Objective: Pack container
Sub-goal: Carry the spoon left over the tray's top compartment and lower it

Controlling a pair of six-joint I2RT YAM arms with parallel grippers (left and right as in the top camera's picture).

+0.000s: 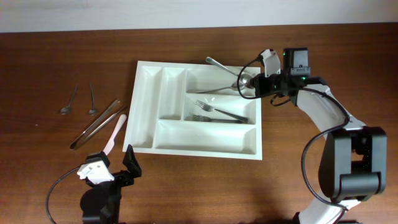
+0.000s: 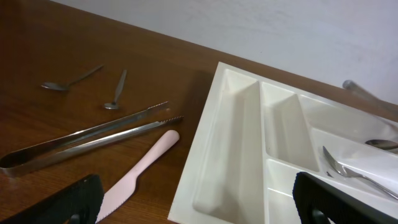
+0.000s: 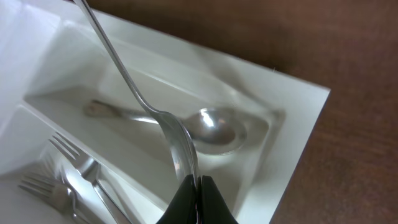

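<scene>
The handle slants over the tray's far rim. My right gripper should keep hold of the metal spoon and lower it about 5 cm first, so that its handle lies within the tray's far long section, and only then let go.
The white cutlery tray lies mid-table and also shows in the left wrist view and the right wrist view. My right gripper is shut on the bowl end of a metal spoon, held tilted over the tray's far long compartment, handle pointing up and left. Another spoon lies in that compartment. Two forks lie in the middle compartment. My left gripper is open and empty at the tray's near left corner.
Left of the tray lie a pink plastic knife, metal tongs and two small teaspoons. The right arm reaches in from the table's right side.
</scene>
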